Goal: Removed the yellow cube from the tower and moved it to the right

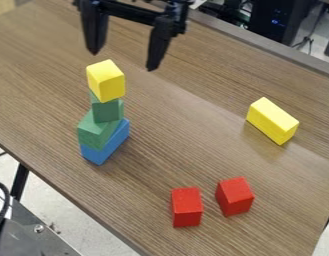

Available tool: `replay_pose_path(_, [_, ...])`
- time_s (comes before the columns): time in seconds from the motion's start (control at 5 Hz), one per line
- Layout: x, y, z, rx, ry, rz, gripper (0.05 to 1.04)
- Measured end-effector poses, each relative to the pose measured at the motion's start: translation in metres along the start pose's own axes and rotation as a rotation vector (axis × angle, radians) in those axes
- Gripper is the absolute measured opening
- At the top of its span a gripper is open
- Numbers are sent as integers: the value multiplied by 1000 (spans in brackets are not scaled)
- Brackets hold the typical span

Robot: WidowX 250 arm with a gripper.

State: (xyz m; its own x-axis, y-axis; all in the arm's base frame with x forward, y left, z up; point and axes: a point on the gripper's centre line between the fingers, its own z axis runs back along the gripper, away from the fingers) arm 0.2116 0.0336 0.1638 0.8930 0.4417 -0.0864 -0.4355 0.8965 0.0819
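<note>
The gripper picks up the yellow cube (106,81) by its opposite sides next, to take it off the tower and set the cube aside.
My gripper (123,61) hangs at the upper left with its two fingers spread wide and nothing between them. Just below it in the view, the yellow cube (106,81) tops the tower. Under the cube are a small green block (106,111), a larger green block (96,131) and, at the bottom, a blue block (106,147) resting on the table. The cube sits turned slightly relative to the green block beneath it. The fingertips appear apart from the cube.
On the wooden table (180,150), a yellow rectangular block (272,121) lies at the right. Two red blocks, one (187,207) beside the other (235,196), stand near the front. The table's front edge runs diagonally along the lower left.
</note>
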Motion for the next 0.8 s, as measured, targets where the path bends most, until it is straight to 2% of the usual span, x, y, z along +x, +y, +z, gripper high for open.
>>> replay_pose_path(0.4, [3,10,-9,-54,36,238,999])
replay_pose_path(0.6, [5,10,-15,-68,42,267,999])
replay_pose_path(0.8, [11,10,-27,-141,33,317,999])
